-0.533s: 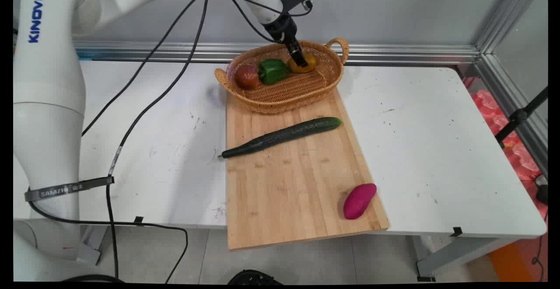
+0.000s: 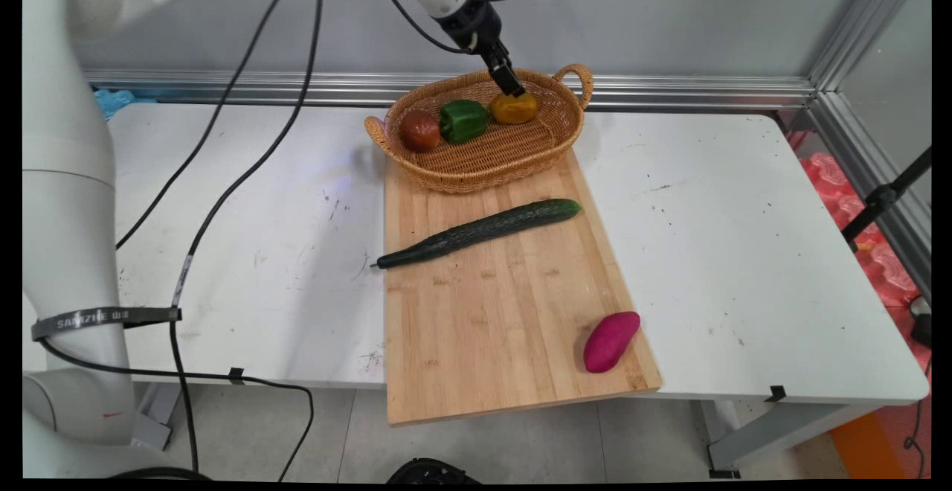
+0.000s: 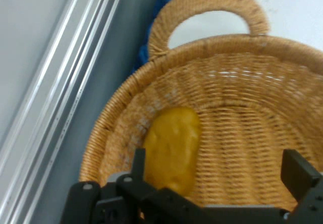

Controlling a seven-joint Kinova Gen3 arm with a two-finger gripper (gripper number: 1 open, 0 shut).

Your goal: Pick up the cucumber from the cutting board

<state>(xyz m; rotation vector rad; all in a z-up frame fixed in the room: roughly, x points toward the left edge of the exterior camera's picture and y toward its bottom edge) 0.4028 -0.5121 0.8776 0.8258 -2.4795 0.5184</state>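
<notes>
The cucumber needs to go into the wicker basket (image 2: 487, 176), so my gripper will next grab it by its thick middle (image 2: 500, 226).
My gripper (image 2: 512, 89) hangs just above the back right part of a wicker basket (image 2: 487, 176), right over a yellow pepper (image 2: 515, 108) that lies inside it. In the hand view the gripper (image 3: 219, 169) is open, its fingers spread wide with nothing between them. There the yellow pepper (image 3: 171, 151) lies on the basket's woven floor (image 3: 242, 128), close by the left finger (image 3: 139, 164). A green pepper (image 2: 462, 120) and a red tomato (image 2: 420, 130) lie in the same basket, to the left of the yellow pepper.
The basket stands on the far end of a wooden cutting board (image 2: 491, 312). A long cucumber (image 2: 480, 231) lies across the board and a purple sweet potato (image 2: 610, 341) near its front right corner. Black cables (image 2: 245, 171) hang over the table's left side.
The gripper has risen a little, from down at the yellow pepper to just above it. The pepper stays in the basket. Nothing else on the table has moved.
</notes>
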